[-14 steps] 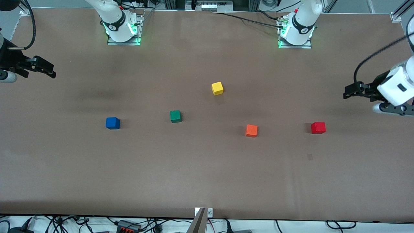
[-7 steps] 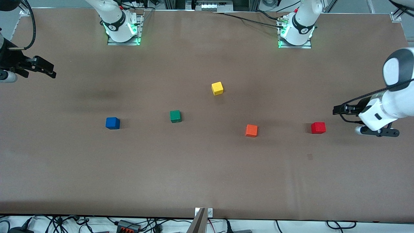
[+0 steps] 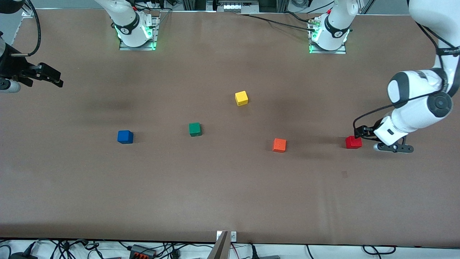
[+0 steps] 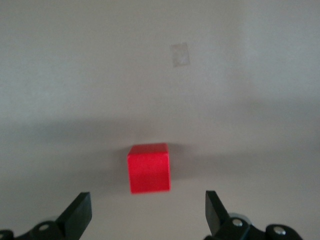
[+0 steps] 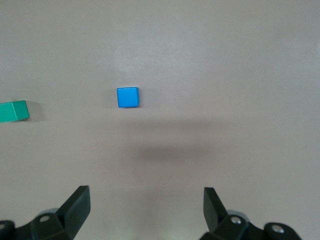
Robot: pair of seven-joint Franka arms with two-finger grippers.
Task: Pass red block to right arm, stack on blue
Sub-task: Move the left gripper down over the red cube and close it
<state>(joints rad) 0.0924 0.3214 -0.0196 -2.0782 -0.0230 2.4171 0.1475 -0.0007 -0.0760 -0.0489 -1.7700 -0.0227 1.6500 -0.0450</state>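
Note:
The red block has to be passed over for stacking on blue (image 3: pixel 125 136), so my left gripper will grab it by its sides next.
The red block (image 3: pixel 353 142) lies on the brown table toward the left arm's end. My left gripper (image 3: pixel 359 132) hangs low beside it, open. In the left wrist view the red block (image 4: pixel 148 168) sits just ahead of the left gripper (image 4: pixel 147 207), centred on the gap but not between the fingers. The blue block (image 3: pixel 125 137) rests toward the right arm's end. My right gripper (image 3: pixel 54 77) waits open and empty over the table's edge at that end. From the right wrist view the blue block (image 5: pixel 128 97) lies well ahead of the right gripper (image 5: pixel 146 197).
A green cube (image 3: pixel 194 129) and an orange cube (image 3: pixel 279 145) lie between the blue and red blocks. A yellow cube (image 3: pixel 241 98) sits farther from the front camera than both. The green cube (image 5: pixel 14 110) shows at the edge of the right wrist view.
My left arm has swung down and across toward the red block, bringing its open gripper right beside it. The right arm and all cubes have stayed put.

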